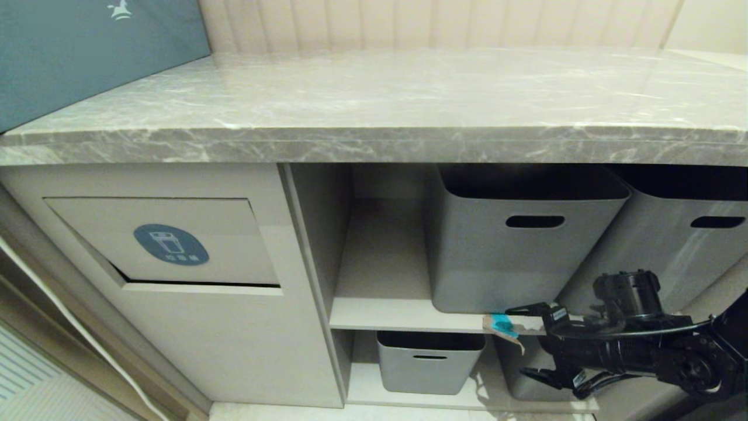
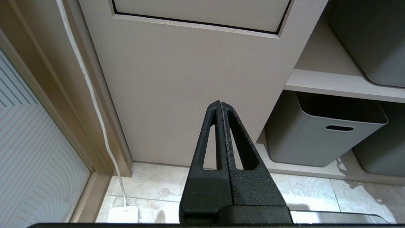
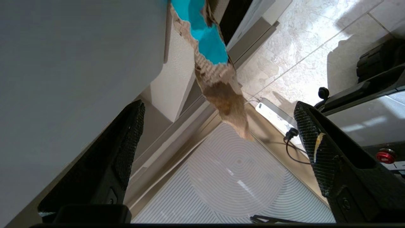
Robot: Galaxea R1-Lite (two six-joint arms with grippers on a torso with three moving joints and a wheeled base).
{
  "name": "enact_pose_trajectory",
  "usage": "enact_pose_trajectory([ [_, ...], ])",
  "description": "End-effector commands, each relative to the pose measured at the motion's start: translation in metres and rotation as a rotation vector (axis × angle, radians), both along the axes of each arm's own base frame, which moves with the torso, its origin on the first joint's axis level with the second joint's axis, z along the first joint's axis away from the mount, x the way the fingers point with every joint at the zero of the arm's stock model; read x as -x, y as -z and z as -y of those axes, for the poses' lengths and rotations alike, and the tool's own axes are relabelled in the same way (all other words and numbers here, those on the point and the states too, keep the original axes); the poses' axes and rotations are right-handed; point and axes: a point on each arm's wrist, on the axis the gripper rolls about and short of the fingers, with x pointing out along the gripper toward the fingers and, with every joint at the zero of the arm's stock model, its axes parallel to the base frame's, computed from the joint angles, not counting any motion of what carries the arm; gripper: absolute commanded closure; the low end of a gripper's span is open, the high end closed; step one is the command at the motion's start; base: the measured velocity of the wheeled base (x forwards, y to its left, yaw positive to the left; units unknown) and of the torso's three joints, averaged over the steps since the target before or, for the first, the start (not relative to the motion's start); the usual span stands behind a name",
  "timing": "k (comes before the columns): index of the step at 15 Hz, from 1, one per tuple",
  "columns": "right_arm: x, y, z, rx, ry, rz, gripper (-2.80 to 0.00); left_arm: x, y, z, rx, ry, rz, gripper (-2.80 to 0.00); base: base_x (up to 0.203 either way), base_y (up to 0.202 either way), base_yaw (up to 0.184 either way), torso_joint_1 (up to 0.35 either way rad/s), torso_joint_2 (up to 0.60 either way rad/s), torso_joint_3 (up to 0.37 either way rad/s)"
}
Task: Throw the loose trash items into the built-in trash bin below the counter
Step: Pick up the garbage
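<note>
My right gripper is about to grab the cardboard scrap by its bare tan tip (image 1: 517,342), and then it will throw the scrap into the trash bin (image 1: 168,242).
One of the loose trash items, a scrap (image 1: 501,325) of turquoise tape on tan cardboard, overhangs the front edge of the upper shelf. My right gripper (image 1: 529,342) is just right of it and open, one finger above the shelf edge and one below. In the right wrist view the scrap (image 3: 208,47) hangs into the open right gripper (image 3: 218,107), with its lower end between the pads. The built-in trash bin flap (image 1: 169,242) with its oval sticker is far left, under the counter (image 1: 374,105). My left gripper (image 2: 220,103) is shut, empty, and parked low facing the cabinet front.
Two grey tubs (image 1: 514,234) (image 1: 684,234) fill the upper shelf right behind the scrap, and two smaller tubs stand below. A teal box (image 1: 87,52) lies on the counter's left end. A white cable and adapter (image 2: 123,215) lie on the tiled floor.
</note>
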Motion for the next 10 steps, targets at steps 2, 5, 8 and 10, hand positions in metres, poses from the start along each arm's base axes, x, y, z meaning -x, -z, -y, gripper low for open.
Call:
enact_pose_trajectory([
  [2,-0.003,0.003,-0.001,-0.006,0.002,-0.010,-2.80,0.000,0.001,0.000,0.001,-0.001,-0.004,0.00,0.000,0.000,0.000,0.000,0.00,0.000],
  [5,-0.004,0.003,-0.001,-0.010,0.002,-0.008,0.00,0.000,0.001,0.000,0.001,-0.001,-0.004,0.00,0.000,0.000,0.000,0.000,0.00,0.000],
  [8,-0.008,0.008,-0.006,-0.009,-0.012,-0.022,0.00,0.000,0.001,0.000,0.001,-0.001,-0.004,0.00,0.000,0.000,0.000,0.000,0.00,0.000],
  [10,-0.010,0.013,-0.007,-0.009,-0.012,-0.036,0.00,0.000,0.001,0.000,0.001,-0.001,-0.004,0.00,0.000,0.000,0.000,0.000,0.00,0.000],
])
